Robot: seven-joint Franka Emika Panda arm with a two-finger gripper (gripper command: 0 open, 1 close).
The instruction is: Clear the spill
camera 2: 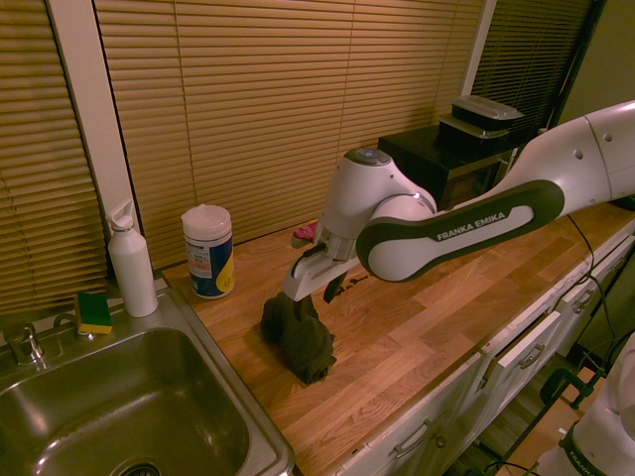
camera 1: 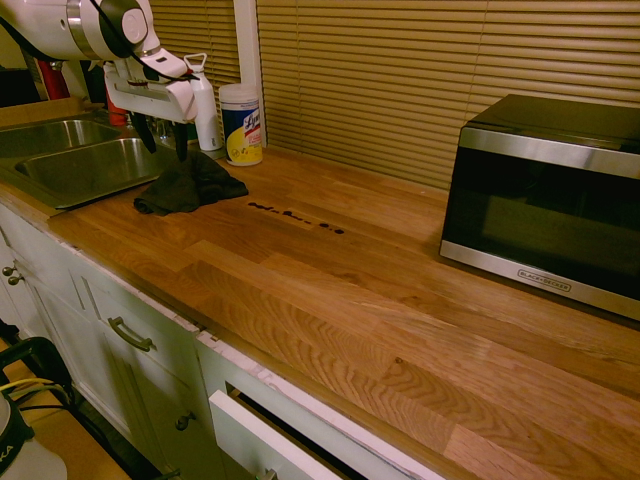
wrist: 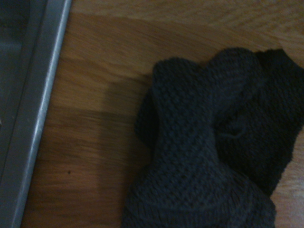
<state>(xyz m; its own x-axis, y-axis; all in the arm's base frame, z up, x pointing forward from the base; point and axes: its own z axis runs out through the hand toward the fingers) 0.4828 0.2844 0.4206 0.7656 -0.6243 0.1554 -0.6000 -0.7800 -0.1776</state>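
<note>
My gripper grabs the dark cloth next where it stands up in a bunched fold (camera 1: pixel 198 164), since its edges lie slack (camera 1: pixel 152 205) on the counter.
The spill (camera 1: pixel 296 215) is a thin broken line of dark blotches on the wooden counter (camera 1: pixel 330 300), to the right of a crumpled dark cloth (camera 1: pixel 190 184). My gripper (camera 1: pixel 163 137) hangs just above the cloth's sink-side part, open, with nothing between its fingers. From the sink side, the gripper (camera 2: pixel 316 294) stands over the top of the bunched cloth (camera 2: pixel 298 339), and part of the spill shows just beside the gripper. The wrist view is filled by the knitted cloth (wrist: pixel 213 156) beside the sink's metal rim (wrist: pixel 38 109).
A steel sink (camera 1: pixel 80 165) lies left of the cloth. A wipes canister (camera 1: pixel 241 124) and a white bottle (camera 1: pixel 206 110) stand behind it by the blinds. A microwave (camera 1: pixel 545 200) sits at the far right. A sponge (camera 2: pixel 94 311) rests by the sink.
</note>
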